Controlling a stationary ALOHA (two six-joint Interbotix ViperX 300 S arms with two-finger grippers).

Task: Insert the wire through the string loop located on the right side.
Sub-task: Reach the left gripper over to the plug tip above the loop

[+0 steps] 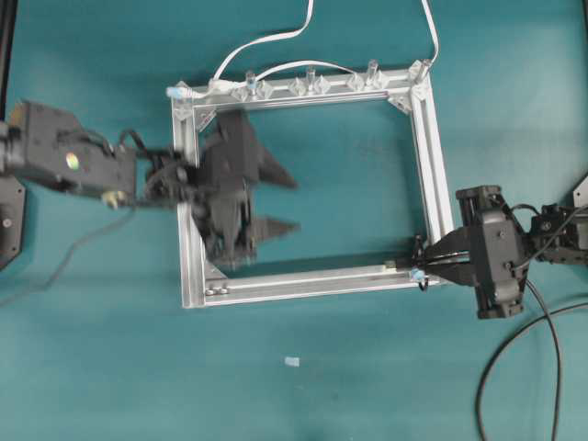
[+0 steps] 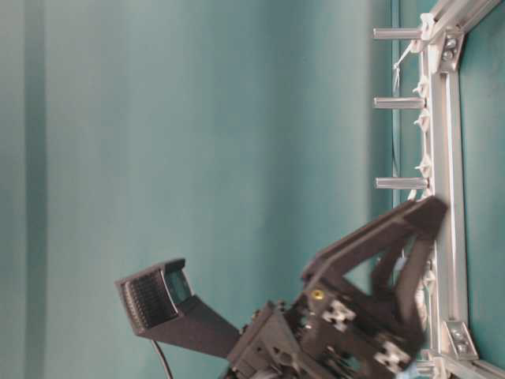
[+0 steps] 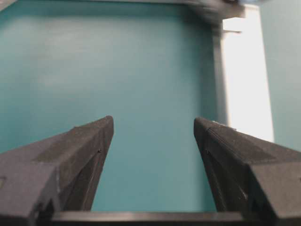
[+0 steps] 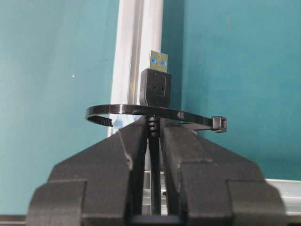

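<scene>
Next, my left gripper grabs the plug by its metal tip, since the zip tie loop crosses the wire's neck just under the plug.
My right gripper [image 4: 153,123] is shut on the wire [image 4: 153,141], a thin black cable that runs up between its fingers. The wire's black plug [image 4: 155,87], metal tip with blue inside, sticks out beyond the fingertips. The zip tie loop [image 4: 117,110], a thin black band seen nearly edge-on, crosses the wire's ribbed neck just under the plug. Overhead, the right gripper [image 1: 419,264] sits at the frame's lower right corner by the loop [image 1: 422,278]. My left gripper [image 1: 294,202] hangs open and empty inside the frame's left side, its jaws [image 3: 154,123] wide apart over bare mat.
A square aluminium frame [image 1: 432,165] lies on the teal mat. Clear clips [image 1: 308,84] line its far rail, with a white cable [image 1: 276,41] threaded along them. The held wire's black slack [image 1: 542,340] curls at the lower right. A small pale scrap [image 1: 292,361] lies in front.
</scene>
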